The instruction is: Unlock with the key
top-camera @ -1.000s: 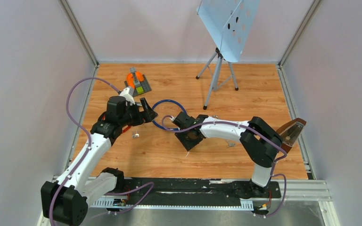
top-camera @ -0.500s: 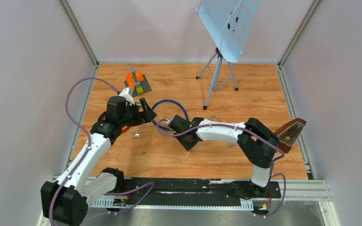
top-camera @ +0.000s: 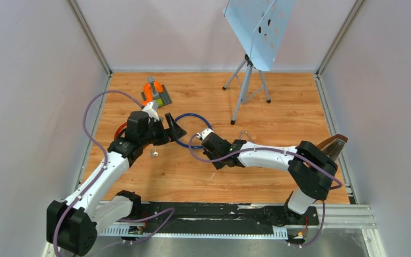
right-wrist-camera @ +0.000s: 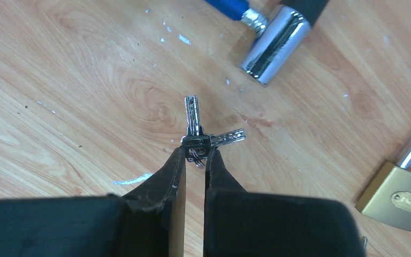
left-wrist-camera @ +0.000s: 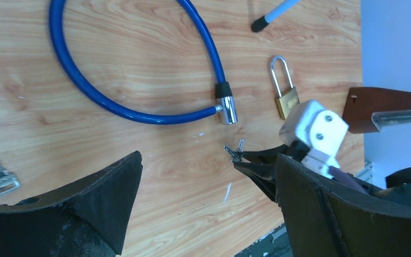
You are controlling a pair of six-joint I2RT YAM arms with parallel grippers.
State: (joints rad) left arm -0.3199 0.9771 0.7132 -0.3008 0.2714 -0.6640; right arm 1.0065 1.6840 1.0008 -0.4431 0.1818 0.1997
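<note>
I should next grab the key's blade jutting from my right gripper with my left gripper, so the key's head stays free for my right gripper to unlock with.
A blue cable lock (top-camera: 195, 115) lies looped on the wood floor, and its chrome barrel end (left-wrist-camera: 227, 110) shows in the left wrist view and in the right wrist view (right-wrist-camera: 273, 45). A brass padlock (top-camera: 243, 135) lies to the right of it, also seen from the left wrist (left-wrist-camera: 287, 101) and the right wrist (right-wrist-camera: 401, 201). My right gripper (right-wrist-camera: 195, 155) is shut on a small bunch of keys (right-wrist-camera: 193, 123), held at its fingertips just above the floor near the barrel end. My left gripper (left-wrist-camera: 206, 176) is open and empty beside the cable loop (left-wrist-camera: 139, 115).
A second bunch of keys (top-camera: 153, 154) lies on the floor under my left arm. An orange item on a grey plate (top-camera: 155, 91) sits at the back left. A music stand (top-camera: 246, 80) stands at the back. A brown metronome (top-camera: 329, 150) stands at the right edge.
My left gripper has moved a little right toward the cable loop. My right arm has stretched out, its elbow shifting right, with the keys newly gripped in its fingertips.
</note>
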